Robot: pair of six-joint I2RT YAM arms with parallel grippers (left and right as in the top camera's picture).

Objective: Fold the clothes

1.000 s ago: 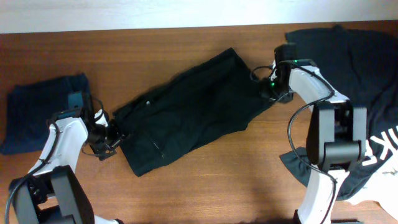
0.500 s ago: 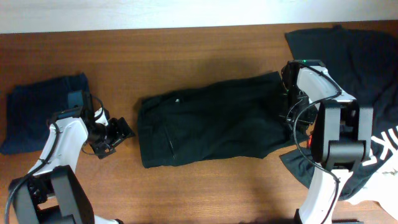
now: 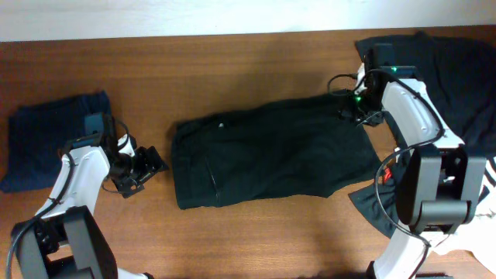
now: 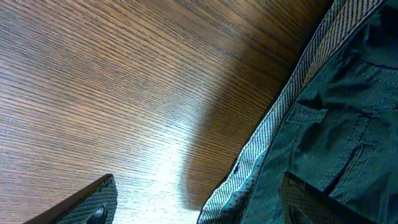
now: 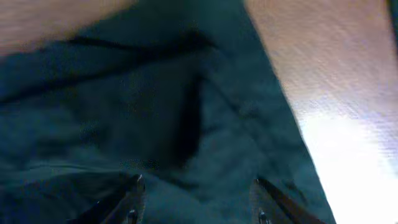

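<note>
My left gripper grabs the striped waistband edge of the black garment next. Then that end of the garment folds over the rest.
A black garment [image 3: 271, 151] with a pale striped waistband lining [image 4: 273, 137] lies spread flat across the middle of the table. My left gripper [image 3: 147, 167] is open at its left edge. In the left wrist view its jaws [image 4: 199, 208] straddle the waistband edge, one finger over bare wood and one over the cloth. My right gripper [image 3: 356, 108] is open over the garment's upper right corner. The right wrist view is blurred and shows its jaws [image 5: 199, 205] spread above dark cloth [image 5: 155, 124]. A folded navy garment [image 3: 46, 139] lies at the far left.
A pile of black clothes [image 3: 449, 70] fills the right end of the table, one piece with white lettering [image 3: 474, 190]. The right arm's base stands beside it. The wooden table [image 3: 232, 62] shows around the spread garment.
The black garment went from lying diagonally to lying flat and level. My left gripper stayed open. My right gripper moved from the right edge up to the upper right corner.
</note>
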